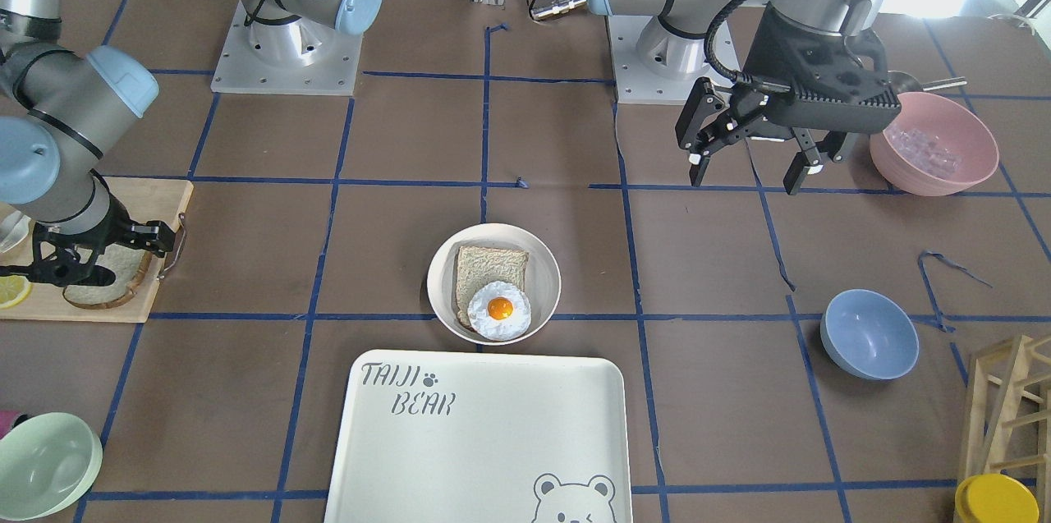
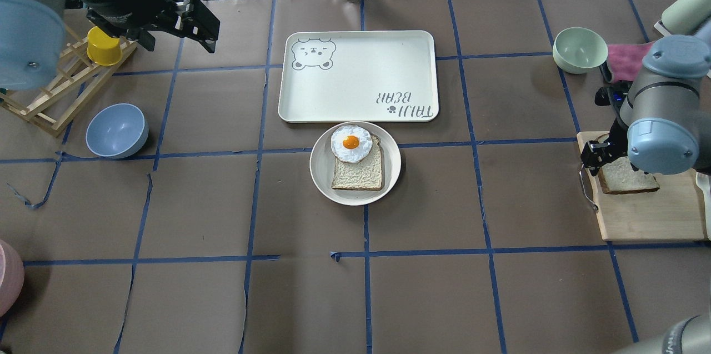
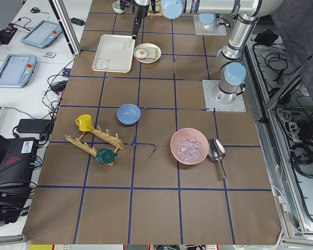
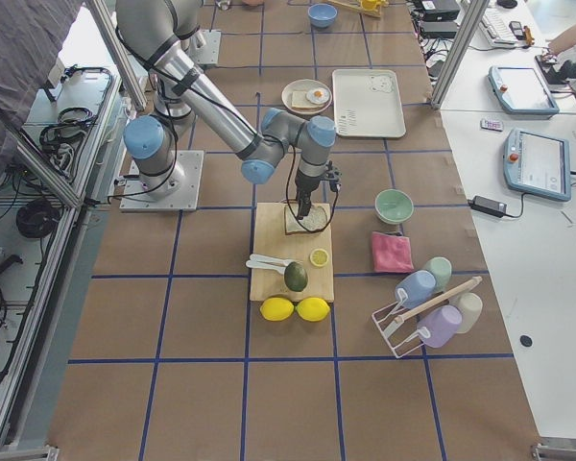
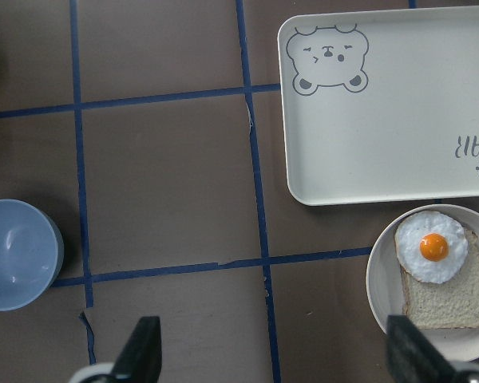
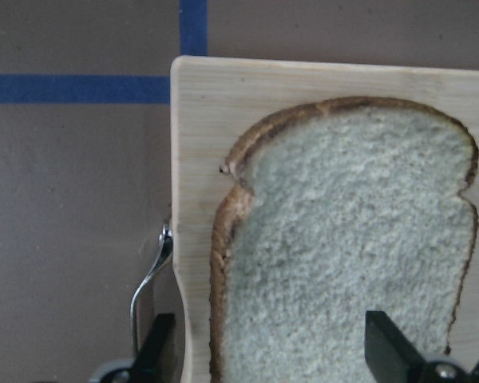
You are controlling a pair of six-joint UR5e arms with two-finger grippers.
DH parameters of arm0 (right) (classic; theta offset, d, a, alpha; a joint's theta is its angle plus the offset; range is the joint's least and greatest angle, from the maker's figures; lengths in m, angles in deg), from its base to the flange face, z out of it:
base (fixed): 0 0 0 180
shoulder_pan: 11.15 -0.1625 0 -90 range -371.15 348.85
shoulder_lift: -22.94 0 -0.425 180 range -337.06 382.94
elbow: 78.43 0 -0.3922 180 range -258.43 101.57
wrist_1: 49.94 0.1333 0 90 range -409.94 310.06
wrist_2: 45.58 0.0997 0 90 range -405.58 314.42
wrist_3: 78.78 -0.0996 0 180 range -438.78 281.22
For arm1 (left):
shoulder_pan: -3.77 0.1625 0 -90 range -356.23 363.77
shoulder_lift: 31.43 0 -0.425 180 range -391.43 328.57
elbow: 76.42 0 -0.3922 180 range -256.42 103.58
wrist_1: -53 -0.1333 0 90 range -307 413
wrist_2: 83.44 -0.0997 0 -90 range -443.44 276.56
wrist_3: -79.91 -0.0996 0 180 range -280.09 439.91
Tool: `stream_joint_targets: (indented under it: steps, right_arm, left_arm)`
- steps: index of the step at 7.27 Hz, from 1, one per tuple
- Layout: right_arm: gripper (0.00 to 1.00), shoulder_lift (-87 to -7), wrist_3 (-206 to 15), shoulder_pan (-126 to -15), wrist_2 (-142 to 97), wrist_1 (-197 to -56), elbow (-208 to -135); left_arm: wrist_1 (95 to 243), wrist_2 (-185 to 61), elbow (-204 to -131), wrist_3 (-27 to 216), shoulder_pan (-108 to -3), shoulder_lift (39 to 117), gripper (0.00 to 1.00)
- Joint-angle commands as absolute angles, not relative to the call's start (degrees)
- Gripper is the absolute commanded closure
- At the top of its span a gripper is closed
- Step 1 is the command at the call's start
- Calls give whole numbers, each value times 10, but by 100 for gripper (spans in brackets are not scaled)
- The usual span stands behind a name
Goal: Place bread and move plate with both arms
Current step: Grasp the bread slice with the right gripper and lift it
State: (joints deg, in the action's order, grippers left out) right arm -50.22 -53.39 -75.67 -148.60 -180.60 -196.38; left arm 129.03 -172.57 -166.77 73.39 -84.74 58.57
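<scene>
My right gripper should take hold of the bread slice by its crust edge (image 6: pixel 220 279) next, so it can put the slice on the plate.
The bread (image 6: pixel 343 239), a thick pale slice with a dark crust, lies on a wooden cutting board (image 6: pixel 303 84) at the table's right end and also shows in the front view (image 1: pixel 111 283). My right gripper (image 6: pixel 271 351) is open and low over it, one finger beside its crust edge and the other above the slice; it also shows in the front view (image 1: pixel 98 260). The cream plate (image 1: pixel 439 281) sits mid-table and holds a thin tan slice (image 1: pixel 491 262) and a fried egg (image 1: pixel 499 309). My left gripper (image 1: pixel 745 178) hangs open and empty, high above the table.
The bear tray (image 1: pixel 480 441) lies just beyond the plate. A blue bowl (image 1: pixel 869 334), a pink bowl (image 1: pixel 934 144), a wooden rack (image 1: pixel 1010 408) and a yellow cup (image 1: pixel 995 500) are on my left side. A green bowl (image 1: pixel 45 465) and a lemon slice (image 1: pixel 12 291) are near the board.
</scene>
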Motion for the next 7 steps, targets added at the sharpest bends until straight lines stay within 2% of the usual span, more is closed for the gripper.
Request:
stream_joint_targets:
  steps: [1, 2, 3, 4, 5, 6, 7]
  right_arm:
    - [23, -498, -533, -744, -1485, -1806, -1963]
    - [26, -497, -534, -741, -1486, -1806, -1963]
    - [38, -497, -536, -741, -1486, -1806, -1963]
    - [52, -497, -536, -741, -1486, -1806, -1963]
    - [74, -500, -542, -741, -1487, -1805, -1959]
    - [90, -504, -543, -740, -1495, -1804, -1959]
    - [95, -507, -544, -741, -1507, -1801, -1958]
  left_arm:
    - [1290, -1726, -1668, 733, -847, 586, 0]
    - [1290, -1726, -1668, 733, -847, 587, 0]
    - [1290, -1725, -1669, 733, -847, 587, 0]
    - [1290, -1727, -1669, 733, -847, 586, 0]
    - [1290, -1726, -1669, 733, -847, 586, 0]
    - [1290, -1726, -1669, 733, -847, 586, 0]
    - [1290, -1726, -1669, 733, -847, 587, 0]
